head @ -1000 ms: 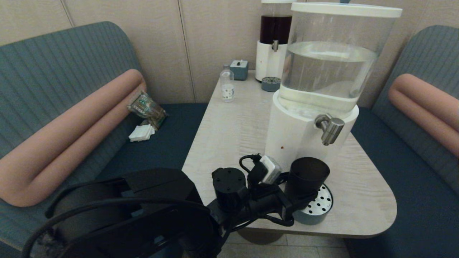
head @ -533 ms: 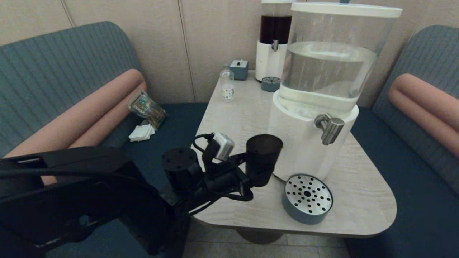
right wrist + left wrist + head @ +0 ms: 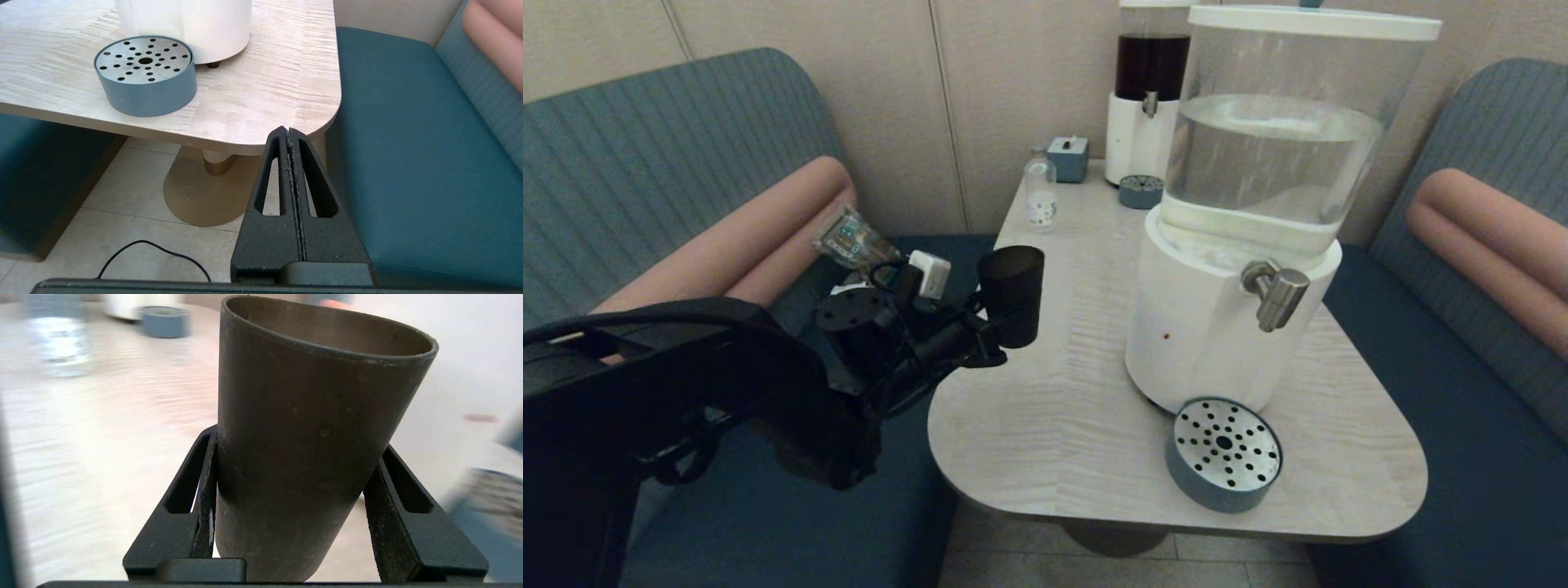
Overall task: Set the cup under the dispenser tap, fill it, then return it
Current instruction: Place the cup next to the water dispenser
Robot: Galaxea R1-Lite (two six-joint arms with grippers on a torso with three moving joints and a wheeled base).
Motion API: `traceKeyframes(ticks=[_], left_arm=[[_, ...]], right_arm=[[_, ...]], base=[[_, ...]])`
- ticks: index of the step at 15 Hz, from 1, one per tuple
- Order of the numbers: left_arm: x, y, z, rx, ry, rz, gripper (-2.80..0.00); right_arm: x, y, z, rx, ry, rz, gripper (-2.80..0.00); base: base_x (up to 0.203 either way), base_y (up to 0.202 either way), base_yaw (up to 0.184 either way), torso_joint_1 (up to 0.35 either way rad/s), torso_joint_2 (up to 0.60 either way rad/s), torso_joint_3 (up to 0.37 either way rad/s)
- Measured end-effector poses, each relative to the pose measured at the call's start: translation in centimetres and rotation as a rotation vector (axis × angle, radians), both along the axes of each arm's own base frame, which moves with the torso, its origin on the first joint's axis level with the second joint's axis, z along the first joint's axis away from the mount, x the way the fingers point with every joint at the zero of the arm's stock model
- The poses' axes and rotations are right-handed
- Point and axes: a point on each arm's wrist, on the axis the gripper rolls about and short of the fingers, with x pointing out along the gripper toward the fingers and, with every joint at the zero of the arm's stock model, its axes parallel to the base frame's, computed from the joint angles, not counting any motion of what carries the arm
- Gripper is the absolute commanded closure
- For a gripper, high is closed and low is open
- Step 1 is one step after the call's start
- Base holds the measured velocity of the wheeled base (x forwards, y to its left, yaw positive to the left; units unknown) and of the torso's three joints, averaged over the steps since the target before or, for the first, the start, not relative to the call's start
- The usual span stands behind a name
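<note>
The cup's base hangs above the pale table in the head view, so the cup would fall if my left gripper opened now, and it is too early to release. I should lower the cup about 8 cm and move it about 7 cm outward over the table first, then let go.
The black tapered cup is held upright at the table's left edge, far left of the steel dispenser tap. My left gripper is shut on its lower half. In the left wrist view the cup leans slightly between the two fingers of the left gripper; what is inside it is hidden. I cannot tell whether its base touches the table. The round perforated drip tray under the tap stands bare. My right gripper is shut on nothing, low beside the table's near right corner.
The big white-based water dispenser fills the table's right half. At the back stand a small clear bottle, a blue-grey box, a dark-liquid dispenser and its small tray. A snack packet lies on the left bench.
My left arm has carried the cup off the drip tray under the tap, leftward and farther back, to the table's left edge. The drip tray now shows bare.
</note>
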Motion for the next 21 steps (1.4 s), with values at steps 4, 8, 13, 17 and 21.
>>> traceKeyframes(ticks=[4, 8, 13, 17, 21], left_arm=[[3.1, 0.7, -2.2, -0.011, -0.001, 0.034, 0.00], [5.1, 0.5, -4.7, -0.010, 0.008, 0.042, 0.00], [6.4, 0.2, -6.8, -0.007, 0.012, 0.048, 0.00], [6.6, 0.2, -7.4, -0.003, 0.018, 0.051, 0.00], [6.4, 0.2, -7.7, 0.002, 0.026, 0.052, -2.80]], right_arm=[[0.0, 0.0, 0.0, 0.000, 0.000, 0.000, 0.00], [0.0, 0.0, 0.0, 0.000, 0.000, 0.000, 0.00], [0.0, 0.0, 0.0, 0.000, 0.000, 0.000, 0.00], [0.0, 0.0, 0.0, 0.000, 0.000, 0.000, 0.00], [0.0, 0.0, 0.0, 0.000, 0.000, 0.000, 0.00]], base=[[0.000, 0.000, 0.000, 0.000, 0.00, 0.000], [0.000, 0.000, 0.000, 0.000, 0.00, 0.000], [0.000, 0.000, 0.000, 0.000, 0.00, 0.000], [0.000, 0.000, 0.000, 0.000, 0.00, 0.000], [0.000, 0.000, 0.000, 0.000, 0.00, 0.000]])
